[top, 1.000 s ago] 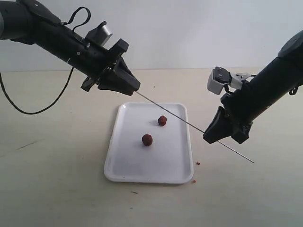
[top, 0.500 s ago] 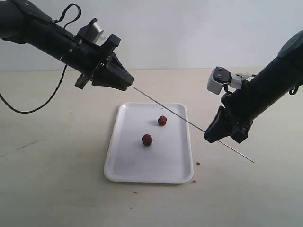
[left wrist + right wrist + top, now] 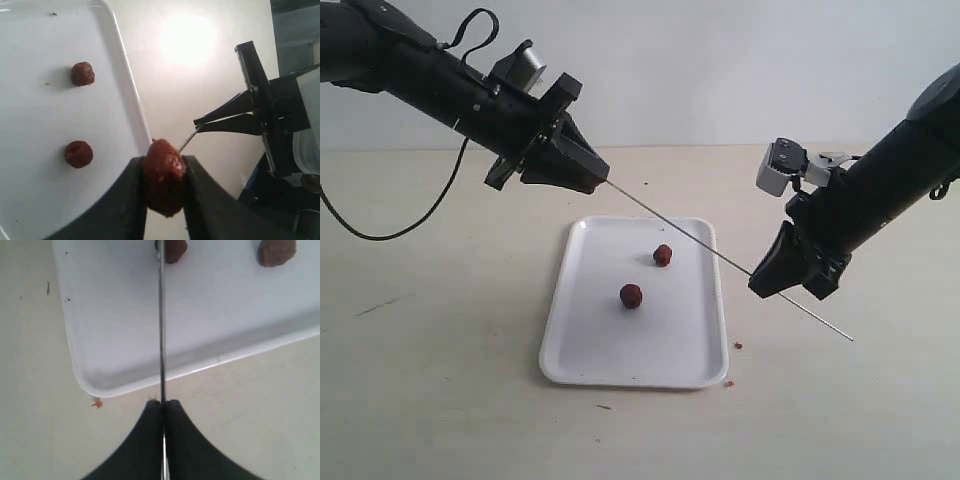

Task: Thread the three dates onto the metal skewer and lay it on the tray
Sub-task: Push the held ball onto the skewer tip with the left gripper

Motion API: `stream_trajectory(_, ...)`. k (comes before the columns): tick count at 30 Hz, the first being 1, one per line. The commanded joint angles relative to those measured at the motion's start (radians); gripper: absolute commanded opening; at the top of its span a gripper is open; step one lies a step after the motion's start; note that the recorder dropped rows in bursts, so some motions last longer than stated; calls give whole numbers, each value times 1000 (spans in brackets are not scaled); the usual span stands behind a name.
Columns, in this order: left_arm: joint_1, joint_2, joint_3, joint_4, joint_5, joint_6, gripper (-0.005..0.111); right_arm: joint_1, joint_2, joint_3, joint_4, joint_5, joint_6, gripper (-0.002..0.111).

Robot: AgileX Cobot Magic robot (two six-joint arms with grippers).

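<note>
The metal skewer (image 3: pixel 189 139) shows on just one side of the date (image 3: pixel 164 177), so my left gripper needs to push the date farther onto the skewer before releasing the date.
My left gripper (image 3: pixel 165 167) (image 3: pixel 603 180) is shut on a wrinkled red-brown date (image 3: pixel 164 172), held in the air past the tray's far left corner. My right gripper (image 3: pixel 164 404) (image 3: pixel 760 285) is shut on the thin metal skewer (image 3: pixel 690 235) (image 3: pixel 161 320), which slants up over the tray. The skewer's tip (image 3: pixel 187 139) meets the held date. Two more dates (image 3: pixel 662 255) (image 3: pixel 631 295) lie on the white tray (image 3: pixel 610 360); they show in the left wrist view as date (image 3: pixel 82 73) and date (image 3: pixel 78 153).
The tray (image 3: pixel 135 100) (image 3: pixel 125 365) lies on a beige table. Tiny reddish crumbs (image 3: pixel 738 345) (image 3: pixel 97 403) lie on the table by the tray's near right corner. A black cable (image 3: pixel 380 232) trails at the left.
My left gripper with the date backed up and left off the skewer tip, then came back down-right onto it. The right gripper and the skewer barely moved.
</note>
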Motion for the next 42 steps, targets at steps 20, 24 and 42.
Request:
stream_trajectory(20,-51,-12,3,-10,0,7,26,-2,-4,1,127,-28,-57,0)
stream_trajectory(24,-64,-12,3,-12,0,7,26,-2,-4,1,156,-24,-64,0)
stream_trajectory(42,-120,-12,3,-64,0,32,26,58,-4,1,231,-34,-64,0)
